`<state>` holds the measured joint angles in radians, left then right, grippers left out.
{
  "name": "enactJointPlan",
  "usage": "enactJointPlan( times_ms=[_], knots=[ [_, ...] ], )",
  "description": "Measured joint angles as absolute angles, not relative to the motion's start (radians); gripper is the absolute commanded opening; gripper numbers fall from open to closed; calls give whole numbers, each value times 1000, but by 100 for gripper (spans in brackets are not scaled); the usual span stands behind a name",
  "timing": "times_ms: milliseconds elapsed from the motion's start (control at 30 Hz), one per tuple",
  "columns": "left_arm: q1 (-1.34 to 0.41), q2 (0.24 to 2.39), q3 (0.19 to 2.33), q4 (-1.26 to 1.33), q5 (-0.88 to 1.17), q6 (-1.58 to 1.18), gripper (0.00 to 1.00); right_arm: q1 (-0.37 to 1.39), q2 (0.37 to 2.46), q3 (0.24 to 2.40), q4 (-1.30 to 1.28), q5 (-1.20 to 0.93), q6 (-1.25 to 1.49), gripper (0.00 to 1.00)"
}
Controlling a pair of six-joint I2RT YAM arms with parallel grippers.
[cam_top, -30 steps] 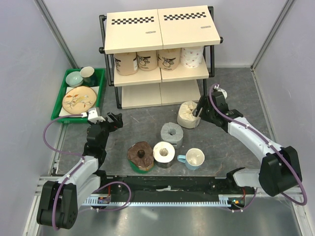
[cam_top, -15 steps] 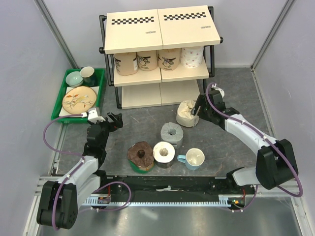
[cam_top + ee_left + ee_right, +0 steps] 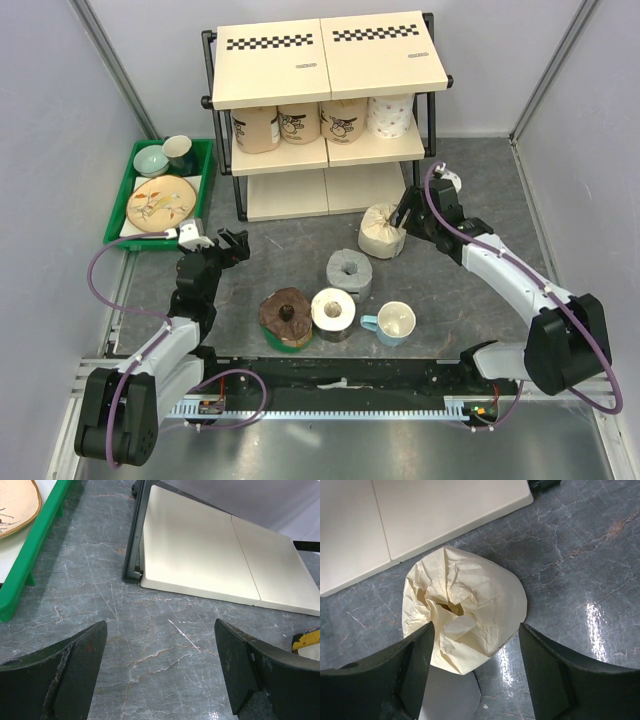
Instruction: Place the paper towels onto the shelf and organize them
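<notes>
My right gripper is to pick up the roll by its rim next, which leaves the cream paper-wrapped roll's base free to stand on the shelf.
A cream paper-wrapped paper towel roll stands tilted on the floor in front of the shelf. My right gripper is open astride it. Its left finger touches the wrap, and a strip of floor shows beside the right finger. Three tan rolls and a white patterned roll stand on the middle board. Grey, dark brown and white rolls sit on the floor. My left gripper is open over bare floor, near the shelf's bottom board.
A green tray of dishes stands left of the shelf. A white mug with a blue handle sits beside the white roll. Grey walls close in both sides.
The right wrist swung left, then back, ending slightly nearer the shelf. The cream roll now stands more upright. The left arm has not moved.
</notes>
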<state>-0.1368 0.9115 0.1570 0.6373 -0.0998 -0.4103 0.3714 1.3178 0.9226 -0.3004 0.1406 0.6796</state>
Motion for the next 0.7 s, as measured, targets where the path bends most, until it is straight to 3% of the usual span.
enactJointPlan(
  times_ms=[433, 700],
  knots=[
    [-137, 912, 157, 637, -100, -410, 95, 371, 1408, 951, -291, 140, 677, 74],
    [-137, 912, 157, 637, -100, -410, 95, 377, 1456, 951, -284, 139, 665, 61]
  ],
)
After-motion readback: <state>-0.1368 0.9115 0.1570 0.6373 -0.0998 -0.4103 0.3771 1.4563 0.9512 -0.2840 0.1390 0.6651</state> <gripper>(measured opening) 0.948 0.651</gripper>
